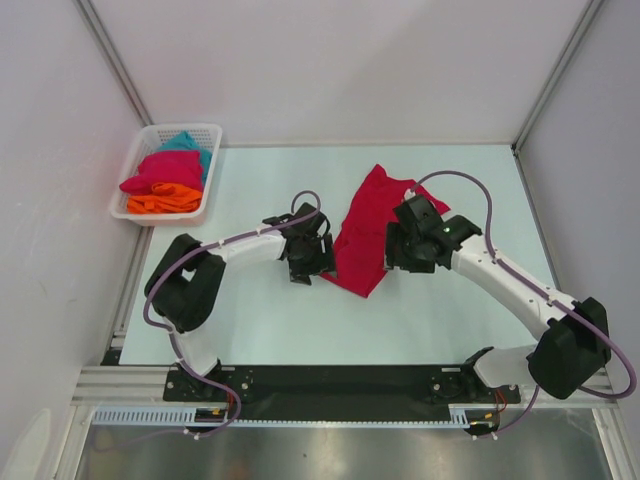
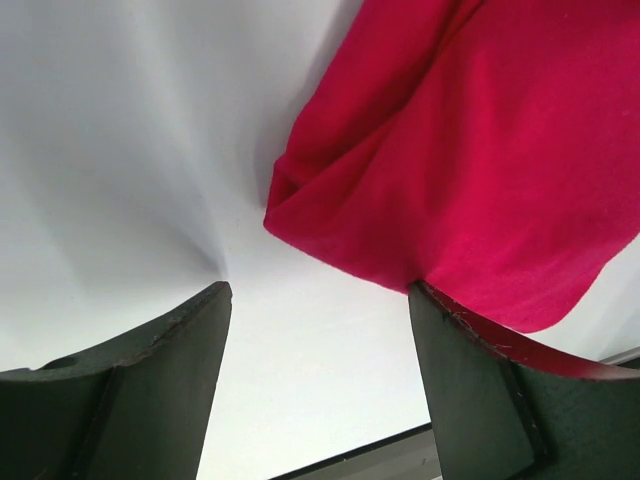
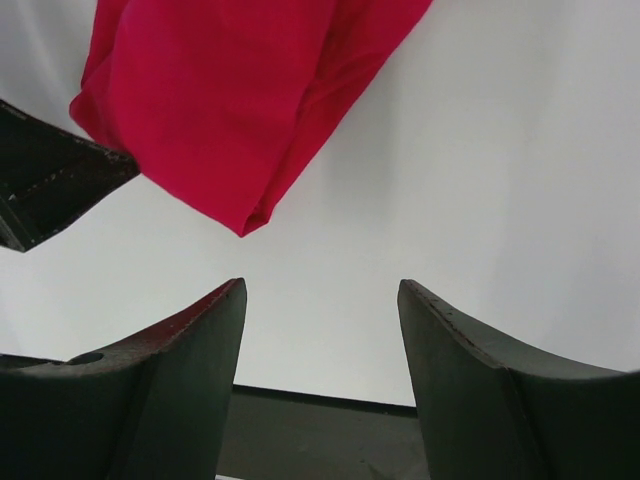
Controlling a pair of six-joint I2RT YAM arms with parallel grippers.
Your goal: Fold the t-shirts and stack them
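Note:
My left gripper should next grab the crimson-pink t-shirt's near-end corner point(image 1: 325, 276) point(image 2: 283, 215) to fold the t-shirt. The t-shirt's other near corner will be left for my right gripper.
A crimson-pink t-shirt point(image 1: 365, 232) lies folded into a long strip in the middle of the table, running from far right to near left. My left gripper point(image 1: 312, 262) is open and empty just left of its near end; the shirt point(image 2: 480, 150) fills the upper right of the left wrist view. My right gripper point(image 1: 408, 252) is open and empty just right of the strip; the shirt's near corner point(image 3: 230, 110) shows in the right wrist view. A crimson-pink point(image 1: 162, 170), an orange point(image 1: 165, 201) and a teal t-shirt point(image 1: 188, 143) lie piled in the basket.
A white mesh basket point(image 1: 213, 175) stands at the table's far left corner. Grey walls and metal frame posts close in the back and sides. A black rail point(image 1: 330, 380) runs along the near edge between the arm bases.

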